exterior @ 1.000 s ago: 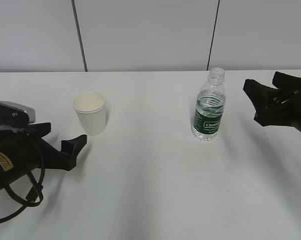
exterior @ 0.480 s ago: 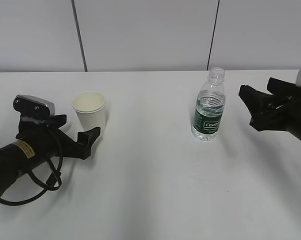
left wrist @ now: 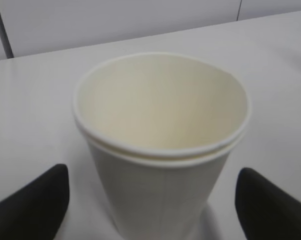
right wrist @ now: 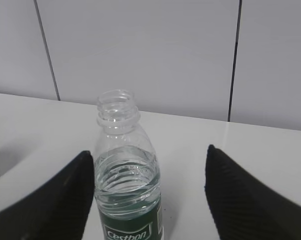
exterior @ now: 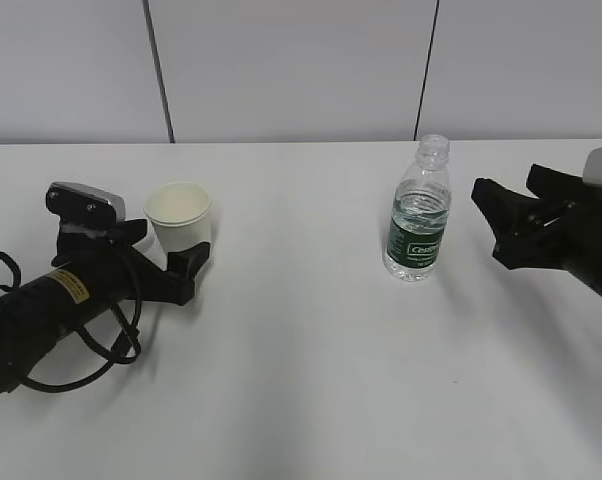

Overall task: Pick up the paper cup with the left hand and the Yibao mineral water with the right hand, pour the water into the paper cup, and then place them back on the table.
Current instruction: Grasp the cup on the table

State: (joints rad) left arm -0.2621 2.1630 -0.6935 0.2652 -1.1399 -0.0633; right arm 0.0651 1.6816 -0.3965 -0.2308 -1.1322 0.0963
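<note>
The robot's right gripper should next hold the bottle by its labelled body [exterior: 416, 232], so that it can pour water from the Yibao bottle's opening [exterior: 434, 143] into the cup.
The white paper cup [exterior: 179, 222] stands upright and empty on the white table [exterior: 301, 360], left of centre. My left gripper [exterior: 169, 250] is open, with one black finger on each side of the cup's lower body and a gap at each side; the left wrist view shows the cup [left wrist: 160, 150] between the fingertips [left wrist: 38, 200]. The Yibao bottle [exterior: 418, 225] stands capless, with water [exterior: 421, 208] up to its shoulder. My right gripper [exterior: 503, 190] is open, to the right of the bottle and apart from it. In the right wrist view the bottle [right wrist: 128, 190] stands ahead of the open fingers [right wrist: 250, 200], nearer the left one.
A grey panelled wall [exterior: 301, 70] runs behind the table's far edge. Black cables [exterior: 101, 345] loop from the left arm onto the tabletop at the front left.
My left arm has moved forward and right, so its open fingers now straddle the cup. My right gripper has crept a little left towards the bottle. Cup and bottle have not moved.
</note>
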